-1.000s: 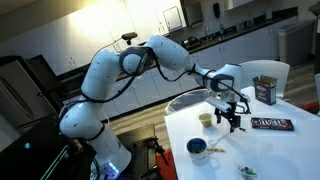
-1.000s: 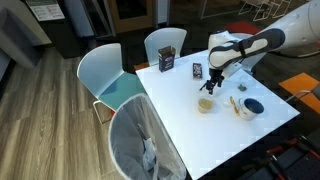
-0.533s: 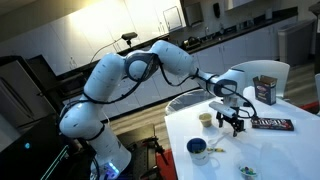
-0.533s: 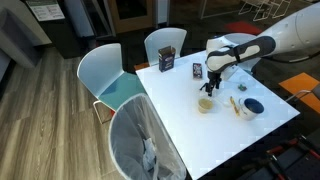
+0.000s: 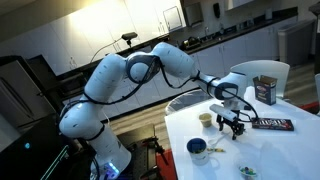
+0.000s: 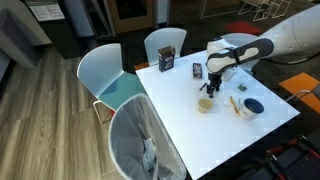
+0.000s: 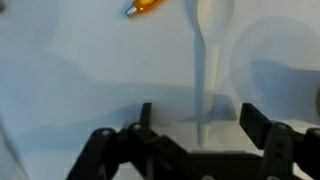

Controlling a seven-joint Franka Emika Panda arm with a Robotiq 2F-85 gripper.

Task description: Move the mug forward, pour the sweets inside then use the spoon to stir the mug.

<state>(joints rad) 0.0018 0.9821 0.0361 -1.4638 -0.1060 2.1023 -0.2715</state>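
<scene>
The spoon's handle (image 7: 206, 112) runs between my fingers, and the shadows of my fingers meet them. My gripper needs to close now. Closing now would hold the handle.
The blue mug (image 5: 198, 150) stands near the table's front edge; it also shows in an exterior view (image 6: 252, 106). My gripper (image 5: 232, 123) hangs just above the table beside the small cream cup (image 5: 205, 120), well away from the mug, and shows in both exterior views (image 6: 212, 86). In the wrist view my gripper (image 7: 198, 118) is open, and a slim spoon (image 7: 205, 60) lies on the table between its fingers, handle toward me. The spoon looks pale grey and blurred there. Nothing is held. Some colourful sweets lie in a small clear dish near the table's front edge.
A dark box (image 5: 265, 90) and a flat dark packet (image 5: 272, 124) lie at the table's far side. A small orange item (image 7: 145, 6) lies beyond the spoon. A pale yellowish thin item (image 6: 236, 103) lies beside the mug. White chairs (image 6: 110, 85) stand round the table.
My gripper has come down a little toward the table beside the cream cup. The mug and the cup have not moved.
</scene>
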